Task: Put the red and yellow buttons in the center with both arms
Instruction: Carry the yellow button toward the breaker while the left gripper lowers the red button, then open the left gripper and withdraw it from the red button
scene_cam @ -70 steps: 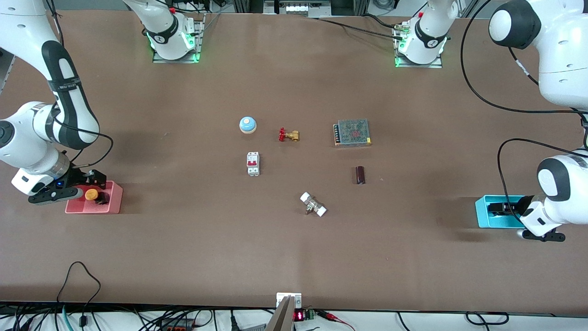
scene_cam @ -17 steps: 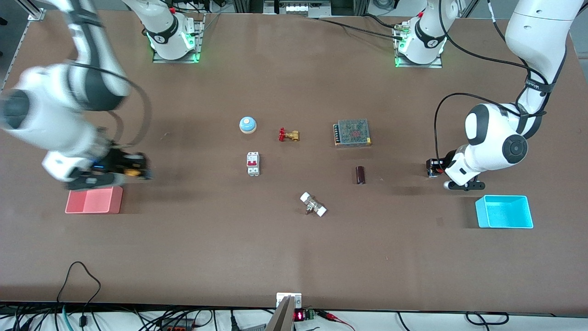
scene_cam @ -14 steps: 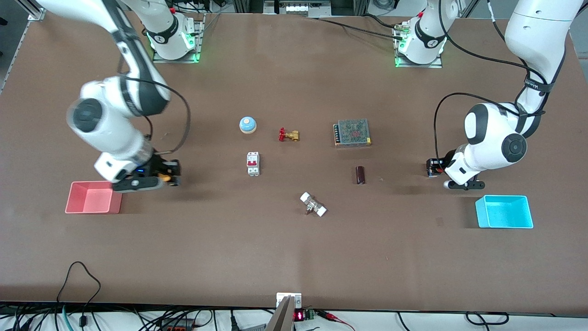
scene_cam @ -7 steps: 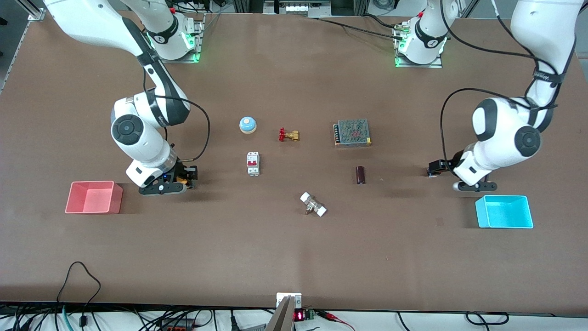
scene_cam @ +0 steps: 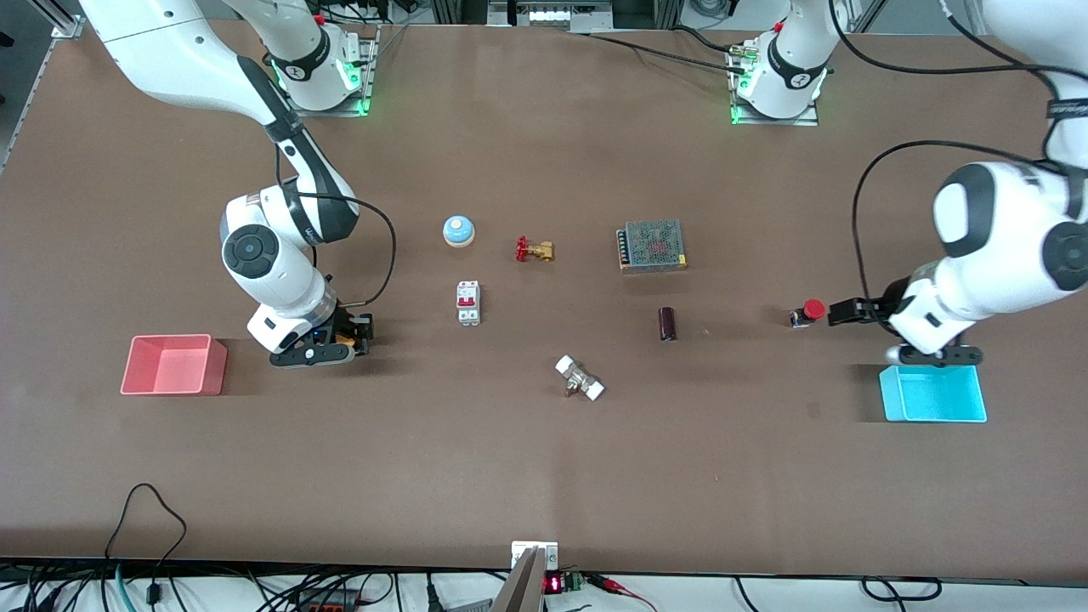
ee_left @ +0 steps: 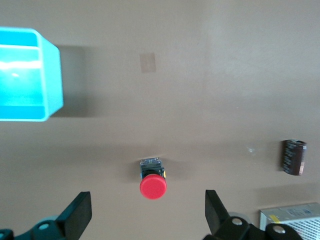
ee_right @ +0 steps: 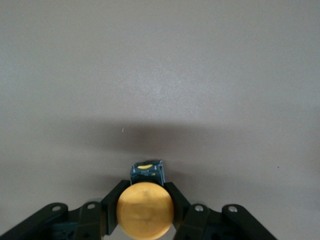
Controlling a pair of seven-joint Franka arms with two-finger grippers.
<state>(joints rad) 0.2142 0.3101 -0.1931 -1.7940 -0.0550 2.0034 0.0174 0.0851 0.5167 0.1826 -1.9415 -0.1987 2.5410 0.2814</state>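
The yellow button's base is low on the tabletop in the wrist view; my right gripper should open its fingers.
The red button (scene_cam: 807, 312) rests on the brown table between the dark capacitor and the blue bin; it also shows in the left wrist view (ee_left: 153, 184). My left gripper (scene_cam: 839, 313) is open and empty just beside it toward the left arm's end, its fingers (ee_left: 77, 220) spread wide and apart from the button. My right gripper (scene_cam: 350, 333) is shut on the yellow button (ee_right: 145, 210), low over the table between the pink bin and the circuit breaker. In the front view only a sliver of its orange-yellow cap (scene_cam: 343, 341) shows.
Around the table's middle lie a blue dome bell (scene_cam: 458, 230), a red-handled brass valve (scene_cam: 534, 250), a white circuit breaker (scene_cam: 468, 303), a metal power supply (scene_cam: 652, 246), a dark capacitor (scene_cam: 667, 324) and a white-ended fitting (scene_cam: 580, 378). The pink bin (scene_cam: 174, 365) and blue bin (scene_cam: 932, 393) stand at the ends.
My right gripper carried the yellow button out of the pink bin toward the middle. My left gripper carried the red button out of the blue bin, let it go and drew back.
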